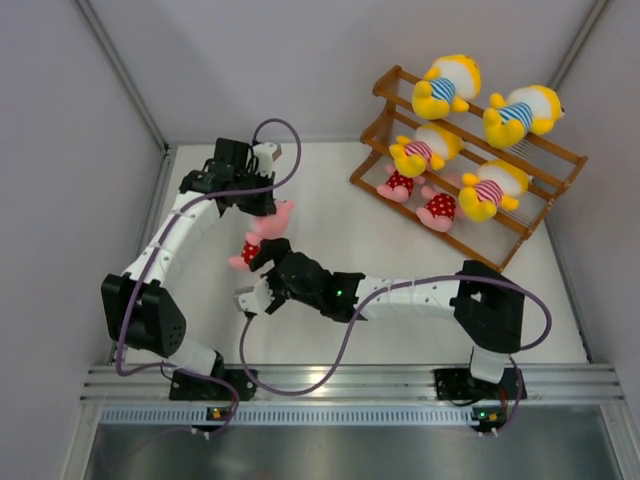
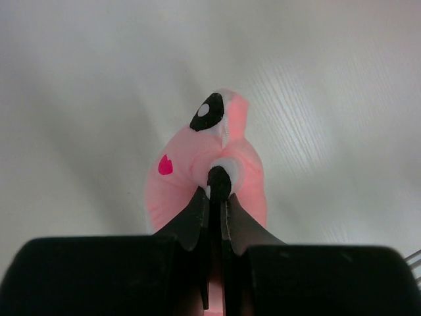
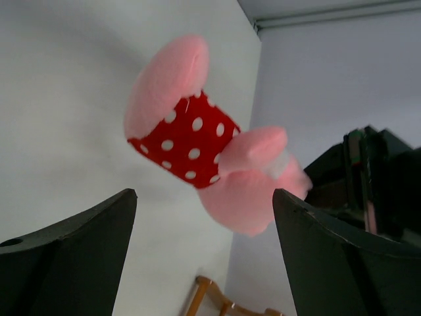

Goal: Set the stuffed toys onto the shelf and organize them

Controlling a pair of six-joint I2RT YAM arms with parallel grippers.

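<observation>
The robot's right gripper needs to grab the pink stuffed toy point(image 1: 268, 228) by one foot next, so the other foot stays free for handing it over to the left gripper.
A pink stuffed toy point(image 1: 268, 228) in a red white-dotted outfit hangs above the table, with my left gripper point(image 1: 262, 205) shut on a bit of its head point(image 2: 210, 155). My right gripper point(image 1: 256, 275) stands open just below and beside the toy. In the right wrist view the toy's body point(image 3: 197, 138) hangs beyond my open right gripper point(image 3: 204, 194), touching neither finger. The brown wooden shelf point(image 1: 560, 155) stands at the far right. It holds yellow striped toys point(image 1: 445, 88) point(image 1: 520, 112) point(image 1: 425, 148) point(image 1: 490, 188) and two pink ones point(image 1: 400, 183) point(image 1: 438, 208).
Grey walls close in the white table point(image 1: 330, 210) at the back and on both sides. A metal rail point(image 1: 350, 380) runs along the near edge by the arm bases. The left gripper's black body point(image 3: 368, 178) shows at the right of the right wrist view.
</observation>
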